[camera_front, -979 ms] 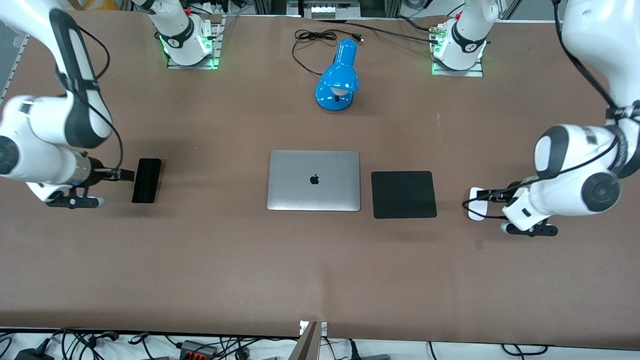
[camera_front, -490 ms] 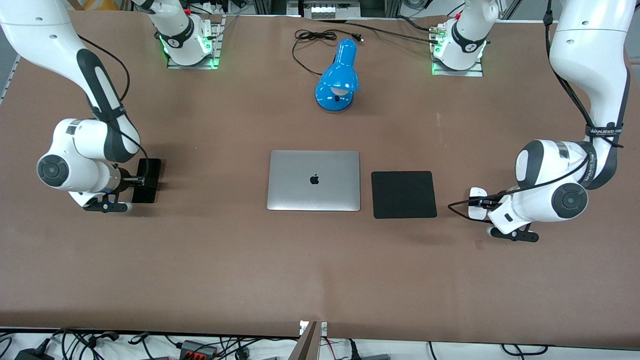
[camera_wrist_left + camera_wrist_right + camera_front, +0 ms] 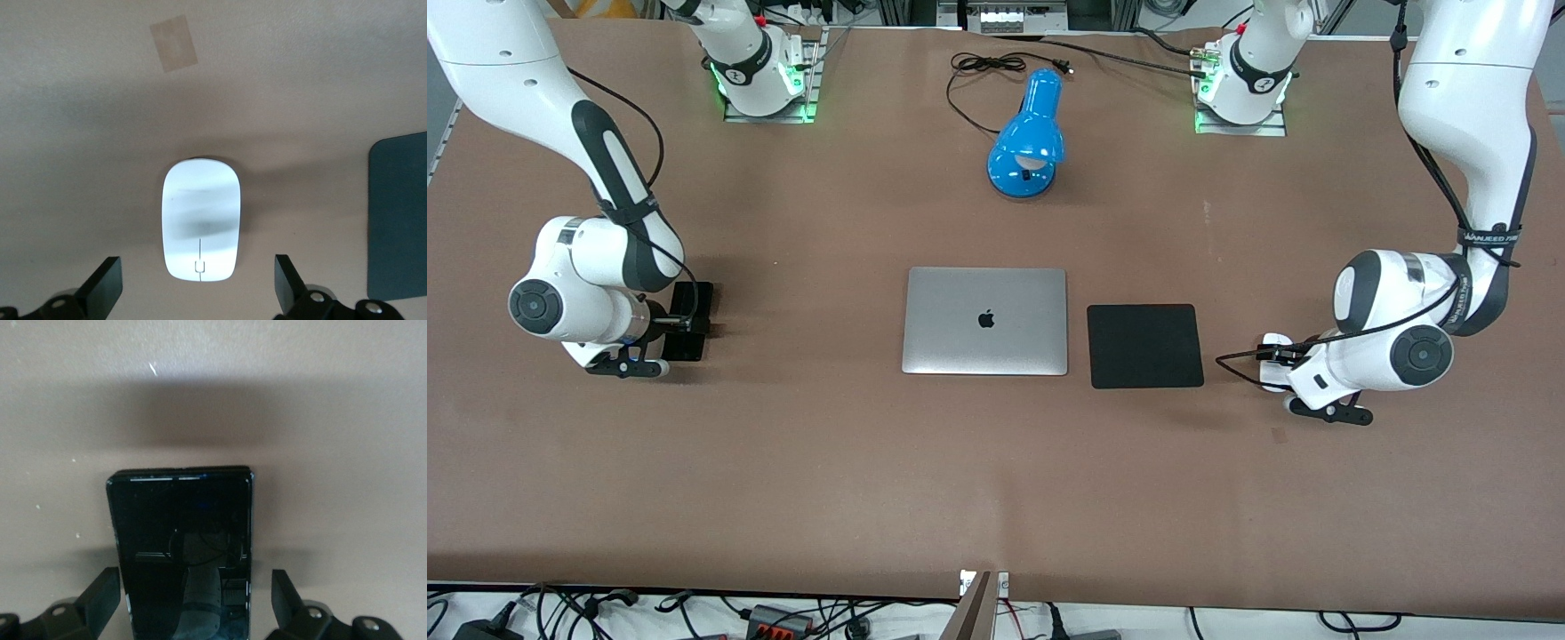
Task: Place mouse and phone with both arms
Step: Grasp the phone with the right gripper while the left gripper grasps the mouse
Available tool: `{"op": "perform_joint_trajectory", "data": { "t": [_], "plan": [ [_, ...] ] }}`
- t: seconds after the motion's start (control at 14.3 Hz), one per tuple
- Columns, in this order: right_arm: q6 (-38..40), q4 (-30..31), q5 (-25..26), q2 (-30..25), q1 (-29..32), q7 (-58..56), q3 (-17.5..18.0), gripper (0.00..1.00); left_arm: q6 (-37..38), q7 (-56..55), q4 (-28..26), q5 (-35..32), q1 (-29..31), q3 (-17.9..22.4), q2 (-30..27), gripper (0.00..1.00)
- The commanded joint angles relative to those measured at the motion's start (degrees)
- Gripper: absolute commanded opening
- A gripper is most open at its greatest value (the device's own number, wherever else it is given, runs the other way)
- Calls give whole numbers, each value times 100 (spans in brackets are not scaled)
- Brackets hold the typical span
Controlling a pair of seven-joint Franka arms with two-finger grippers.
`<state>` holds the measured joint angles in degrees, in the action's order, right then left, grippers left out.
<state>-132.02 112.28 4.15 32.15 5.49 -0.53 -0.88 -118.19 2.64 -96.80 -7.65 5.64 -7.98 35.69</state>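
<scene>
I need to lower my left gripper before I close it on the white mouse (image 3: 200,230). My left gripper's fingers are above the mouse in the left wrist view.
The white mouse (image 3: 1272,341) lies on the brown table toward the left arm's end, beside the black pad. My left gripper (image 3: 1278,357) is low over it. In the left wrist view the mouse (image 3: 200,230) lies between the open fingers (image 3: 103,291), and neither finger touches it. The black phone (image 3: 696,298) lies toward the right arm's end. My right gripper (image 3: 680,322) is low over it, open. In the right wrist view the phone (image 3: 181,547) lies between the spread fingers (image 3: 103,597), with a gap on each side.
A closed silver laptop (image 3: 985,320) lies mid-table with a square black pad (image 3: 1144,345) beside it; the pad's edge also shows in the left wrist view (image 3: 400,220). A blue lamp (image 3: 1030,133) with its cord (image 3: 987,67) lies near the bases.
Both arms have swung inward and lowered. The right gripper now straddles the phone and the left gripper straddles the mouse. Phone and mouse have not moved.
</scene>
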Motion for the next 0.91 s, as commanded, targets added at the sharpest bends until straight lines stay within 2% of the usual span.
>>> {"op": "perform_joint_trajectory", "data": {
  "t": [0.0, 0.21, 0.63, 0.7, 0.84],
  "plan": [
    [-122, 118, -141, -42, 84, 71, 79, 100, -265, 96, -207, -149, 24, -11, 17, 100],
    [-139, 127, -177, -42, 84, 71, 79, 100, -555, 96, -418, -149, 25, -11, 43, 100],
    [-210, 136, -177, 55, 75, 62, 79, 100, -731, 175, -427, -422, 77, -20, 202, 100],
    [-201, 136, -177, 81, 75, 62, 79, 90, -766, 175, -427, -422, 86, -20, 210, 100],
    [-166, 136, -177, 72, 66, 71, 79, 55, -775, 175, -436, -430, 104, -20, 219, 89]
  ]
}}
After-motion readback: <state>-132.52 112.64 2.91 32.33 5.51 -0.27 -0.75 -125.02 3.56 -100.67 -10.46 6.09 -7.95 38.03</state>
